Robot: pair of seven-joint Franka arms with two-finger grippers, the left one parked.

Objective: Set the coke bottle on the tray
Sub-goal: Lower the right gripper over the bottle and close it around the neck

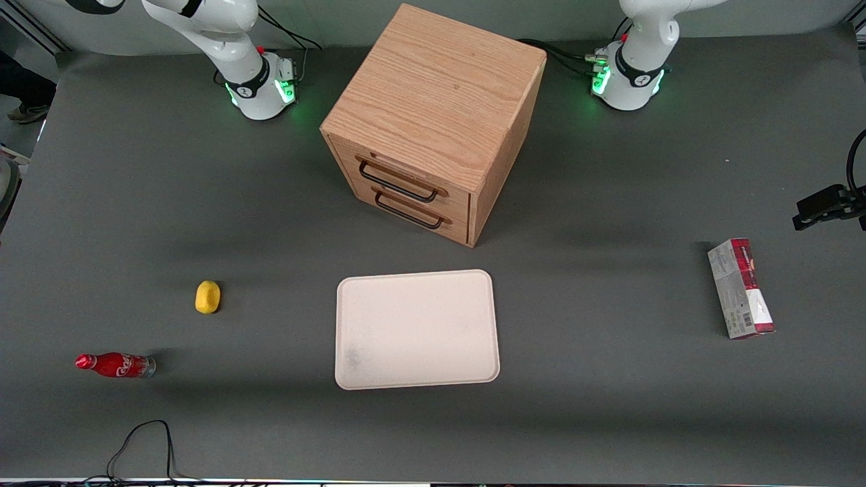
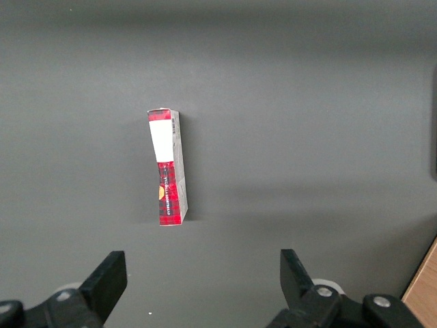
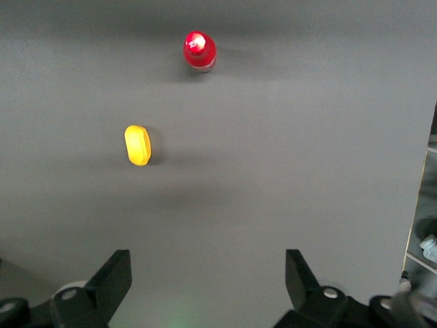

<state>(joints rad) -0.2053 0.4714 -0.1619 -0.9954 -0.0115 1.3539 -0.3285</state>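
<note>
My right gripper should next grab the coke bottle by its cap end [image 1: 84, 361], to set it on the tray [image 1: 417, 329].
The coke bottle [image 1: 115, 365] is a small red bottle with a white logo. It lies on its side on the grey table, toward the working arm's end and near the front camera. In the right wrist view the coke bottle [image 3: 200, 51] shows cap-first. The tray [image 1: 417, 329] is cream, flat and holds nothing; it sits mid-table in front of the drawer cabinet. My right gripper [image 3: 207, 268] is open and empty, with its fingers wide apart high above bare table, well away from the bottle. It is out of the front view.
A yellow oval lump [image 1: 208, 297] lies between the bottle and the tray, and also shows in the right wrist view [image 3: 137, 145]. A wooden drawer cabinet [image 1: 433, 122] stands mid-table. A red-and-grey carton [image 1: 741, 287] lies toward the parked arm's end. A black cable [image 1: 142, 439] loops at the front edge.
</note>
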